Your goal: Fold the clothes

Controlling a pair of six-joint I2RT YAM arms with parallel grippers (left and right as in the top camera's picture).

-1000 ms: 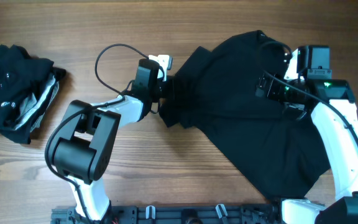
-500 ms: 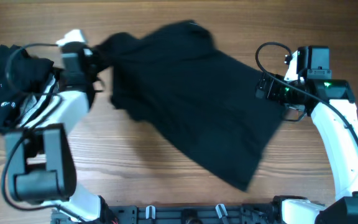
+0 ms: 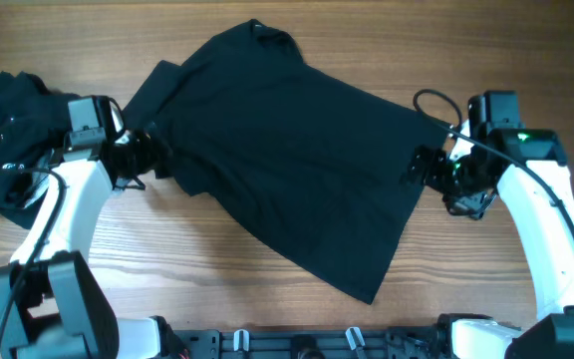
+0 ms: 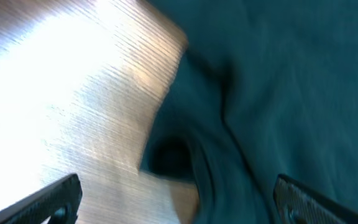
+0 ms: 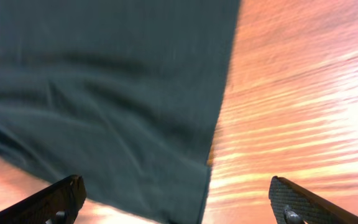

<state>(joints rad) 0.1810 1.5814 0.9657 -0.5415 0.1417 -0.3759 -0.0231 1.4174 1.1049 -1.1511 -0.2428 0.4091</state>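
Note:
My left gripper takes hold of the black T-shirt's rumpled edge point(image 3: 168, 164) point(image 4: 187, 156) by the sleeve next, opposite my right gripper, to straighten the T-shirt for folding.
A black T-shirt point(image 3: 287, 160) lies spread at a slant across the middle of the wooden table point(image 3: 217, 289). My left gripper point(image 3: 147, 155) is at the shirt's left edge, by a sleeve. In the left wrist view the gripper point(image 4: 176, 208) stands open, with a rumpled fold of the shirt point(image 4: 278, 93) lying between the wide fingers, not pinched. My right gripper point(image 3: 422, 168) is at the shirt's right edge. In the right wrist view it point(image 5: 179, 202) is open over the straight hem of the shirt point(image 5: 104, 93) and bare wood.
A heap of other black clothes with grey-white trim point(image 3: 8, 130) lies at the far left, just beyond the left arm. A black cable point(image 3: 431, 100) loops above the right gripper. The robot's base rail point(image 3: 297, 344) runs along the front edge.
The left arm pulled the shirt leftward across the table, then opened and let it go. The shirt now lies flatter. The right gripper dropped slightly toward the shirt's right edge.

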